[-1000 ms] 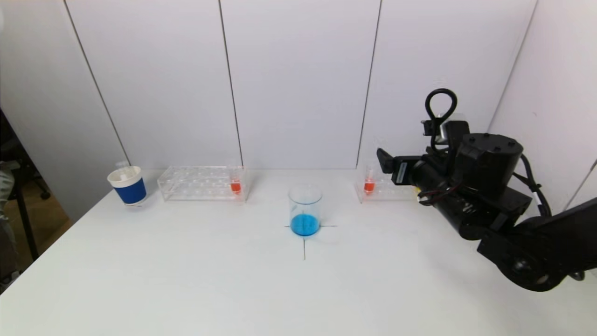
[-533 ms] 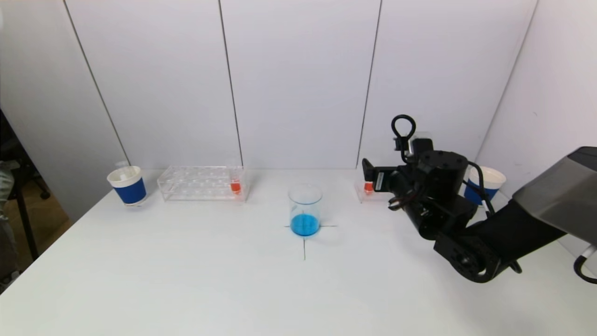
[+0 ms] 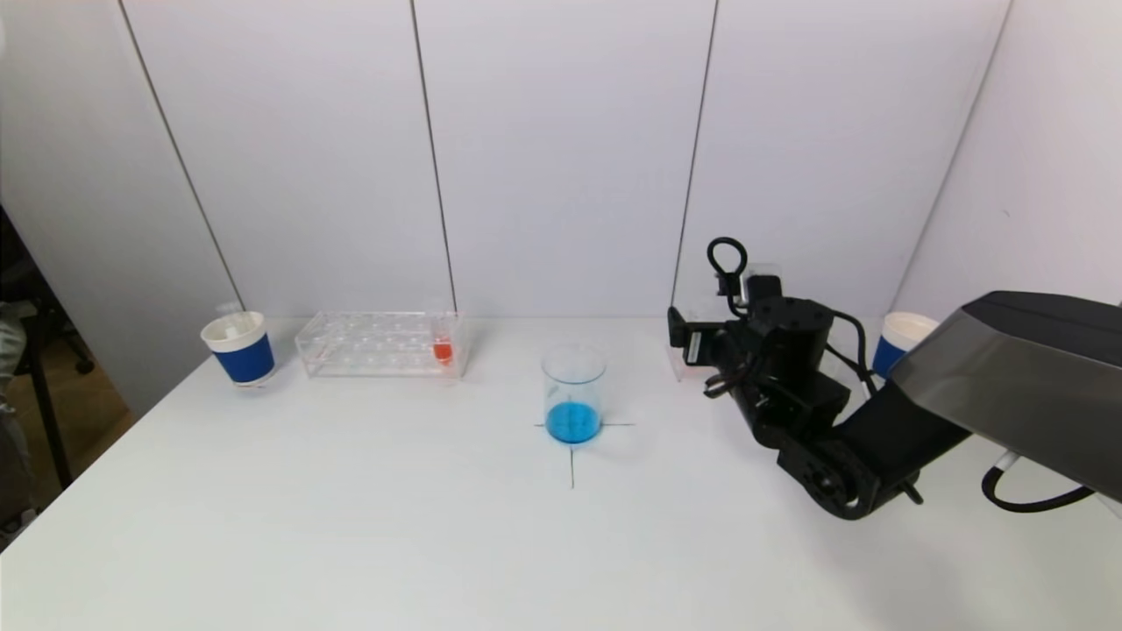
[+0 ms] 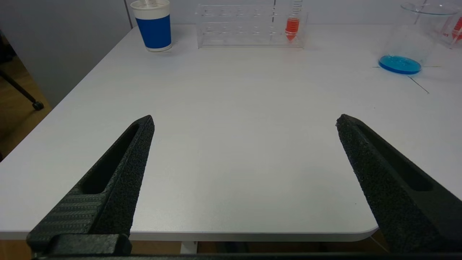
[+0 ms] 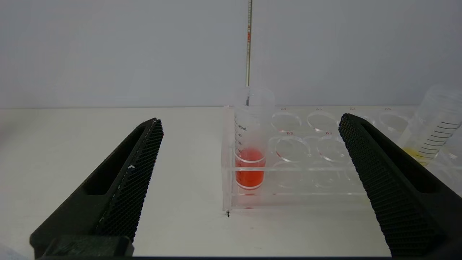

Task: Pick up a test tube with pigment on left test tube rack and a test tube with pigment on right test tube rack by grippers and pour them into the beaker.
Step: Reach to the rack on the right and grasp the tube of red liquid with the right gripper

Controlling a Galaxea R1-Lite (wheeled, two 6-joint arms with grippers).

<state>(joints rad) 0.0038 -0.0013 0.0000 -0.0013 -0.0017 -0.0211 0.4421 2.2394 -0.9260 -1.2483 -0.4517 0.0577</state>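
Observation:
The rack is around the lower half of the test tube, so the robot's right gripper will next take hold of the tube by the bare upper part below its rim.
A clear left test tube rack at the back left holds a test tube with red pigment at its right end. The glass beaker, blue liquid at its bottom, stands mid-table. In the right wrist view, the right test tube rack holds a test tube with red pigment in its corner hole. My right gripper is open and empty, a short way in front of that tube. It hides the tube in the head view. My left gripper is open and empty over the table's near edge.
Blue paper cups stand at the far left and far right. A tube with yellow liquid sits farther along the right rack. A thin cross mark lies under the beaker. The back wall is close behind the racks.
My right arm has moved forward, lower and leftward to the right rack, and its gripper now covers the red tube in the head view. Nothing else moved.

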